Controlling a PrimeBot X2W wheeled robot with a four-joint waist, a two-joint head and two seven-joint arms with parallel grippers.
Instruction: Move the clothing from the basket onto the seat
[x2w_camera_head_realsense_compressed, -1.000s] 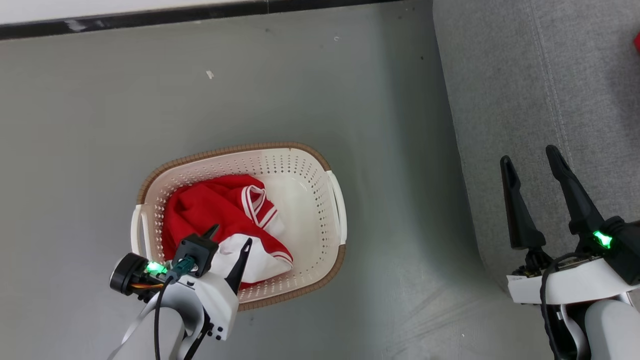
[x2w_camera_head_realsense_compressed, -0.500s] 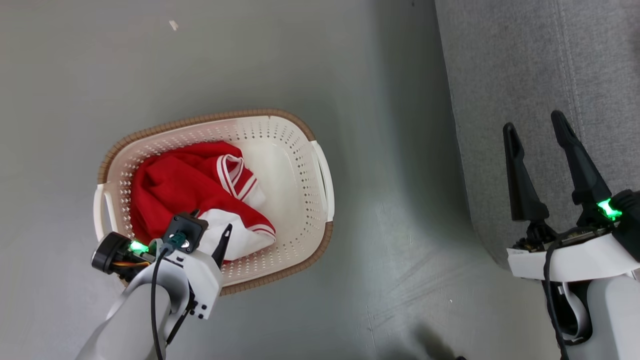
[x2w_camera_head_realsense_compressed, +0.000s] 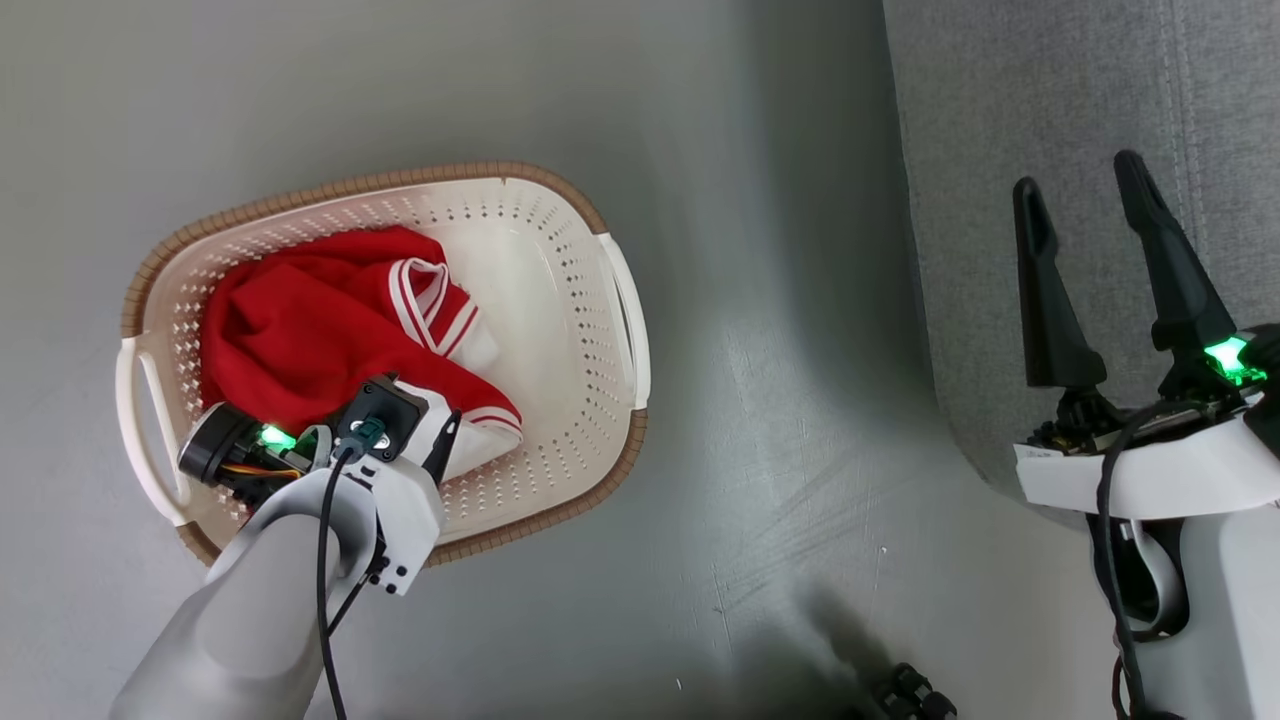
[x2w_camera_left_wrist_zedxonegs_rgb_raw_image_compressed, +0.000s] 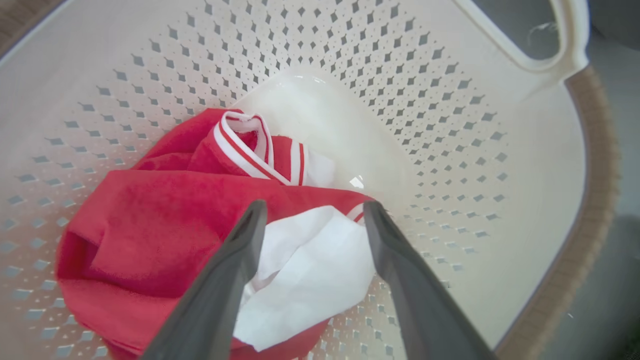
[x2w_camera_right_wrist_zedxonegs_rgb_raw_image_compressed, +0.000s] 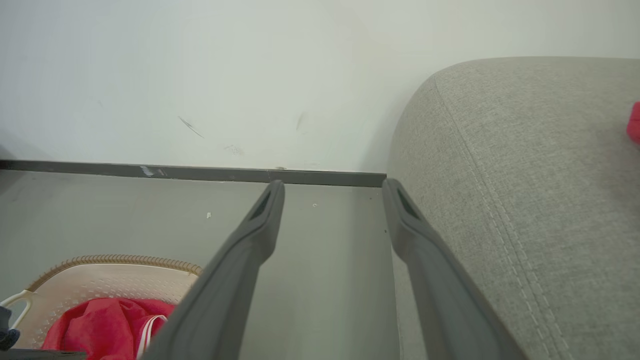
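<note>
The clothing has its white lining (x2w_camera_head_realsense_compressed: 477, 449) rising in a loose fold, while the red cloth (x2w_camera_head_realsense_compressed: 300, 318) lies slumped in the basket. I will pinch the clothing by that lining next with my left gripper.
The clothing (x2w_camera_head_realsense_compressed: 290, 330), a bright red bundle with white striped trim and white lining, lies in the left half of the cream perforated basket (x2w_camera_head_realsense_compressed: 560, 330) on the floor. My left gripper (x2w_camera_head_realsense_compressed: 420, 405) reaches down into the basket, open. In the left wrist view its fingertips sit on either side of the white lining of the clothing (x2w_camera_left_wrist_zedxonegs_rgb_raw_image_compressed: 150, 225), low inside the basket (x2w_camera_left_wrist_zedxonegs_rgb_raw_image_compressed: 450, 125). My right gripper (x2w_camera_head_realsense_compressed: 1080, 172) hangs open and holds nothing, over the edge of the grey seat (x2w_camera_head_realsense_compressed: 1050, 100). The right wrist view shows that gripper (x2w_camera_right_wrist_zedxonegs_rgb_raw_image_compressed: 333, 185) beside the seat (x2w_camera_right_wrist_zedxonegs_rgb_raw_image_compressed: 525, 175), with the basket (x2w_camera_right_wrist_zedxonegs_rgb_raw_image_compressed: 115, 260) and clothing (x2w_camera_right_wrist_zedxonegs_rgb_raw_image_compressed: 100, 325) at lower left.
Bare grey floor (x2w_camera_head_realsense_compressed: 780, 400) separates the basket from the seat. A pale wall with a dark baseboard (x2w_camera_right_wrist_zedxonegs_rgb_raw_image_compressed: 200, 172) stands behind. A red patch (x2w_camera_right_wrist_zedxonegs_rgb_raw_image_compressed: 635, 122) lies on the seat at the right edge. A dark object (x2w_camera_head_realsense_compressed: 910, 690) shows at the bottom of the head view.
The head camera has tipped, so the basket sits higher and further left in the picture. My left gripper has sunk deeper into the basket toward the clothing. Both grippers stay open.
</note>
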